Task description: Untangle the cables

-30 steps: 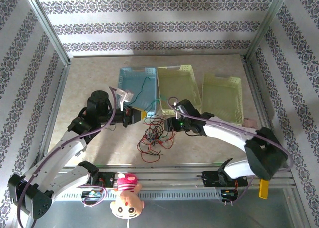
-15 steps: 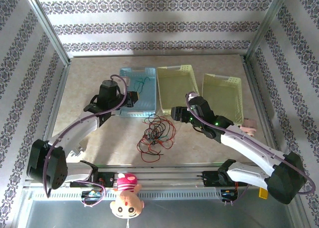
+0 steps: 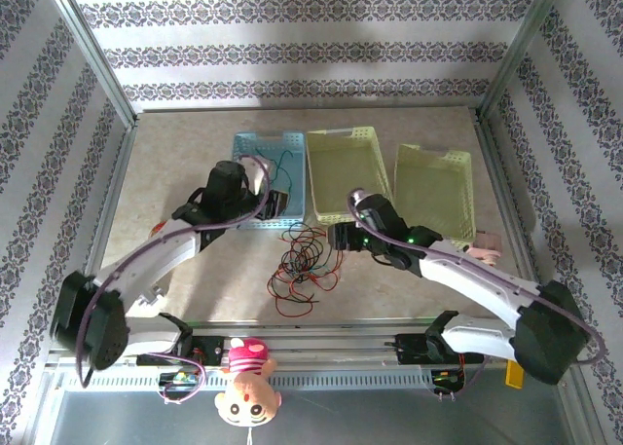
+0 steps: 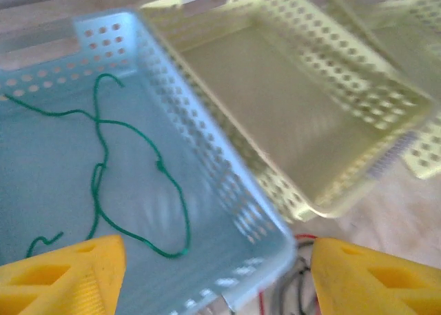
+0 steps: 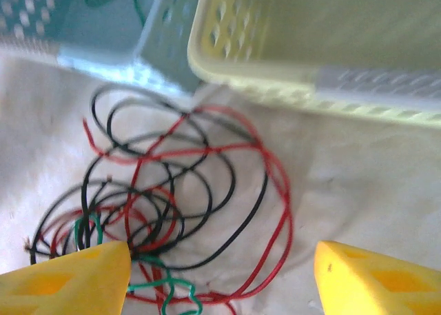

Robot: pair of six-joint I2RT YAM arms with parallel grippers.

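Note:
The right gripper grabs the green cable by its exposed bend (image 5: 182, 285) next, which leaves its ends free to untangle from the black cables.
A green cable (image 4: 103, 170) lies in loose loops on the floor of the blue basket (image 4: 227, 191). My left gripper (image 4: 217, 280) hangs open above the basket's near corner with nothing between its yellow fingers (image 4: 62, 277). In front of the baskets, red and black cables (image 3: 307, 265) lie tangled on the table. My right gripper (image 5: 220, 280) is open just above this tangle (image 5: 172, 191), touching none of it. A short green strand (image 5: 162, 287) is mixed in by its left finger. From above, the left gripper (image 3: 265, 203) is at the blue basket and the right gripper (image 3: 336, 239) is beside the tangle.
Two pale yellow baskets (image 3: 346, 138) (image 3: 433, 158) stand to the right of the blue basket (image 3: 243, 148). A small pink thing (image 3: 484, 241) lies at the right edge. A doll (image 3: 248, 377) hangs on the front rail. Metal posts frame the table.
The left gripper was shut and has opened over the blue basket, where the green cable now lies loose. The right arm rose a little over the tangle, open throughout.

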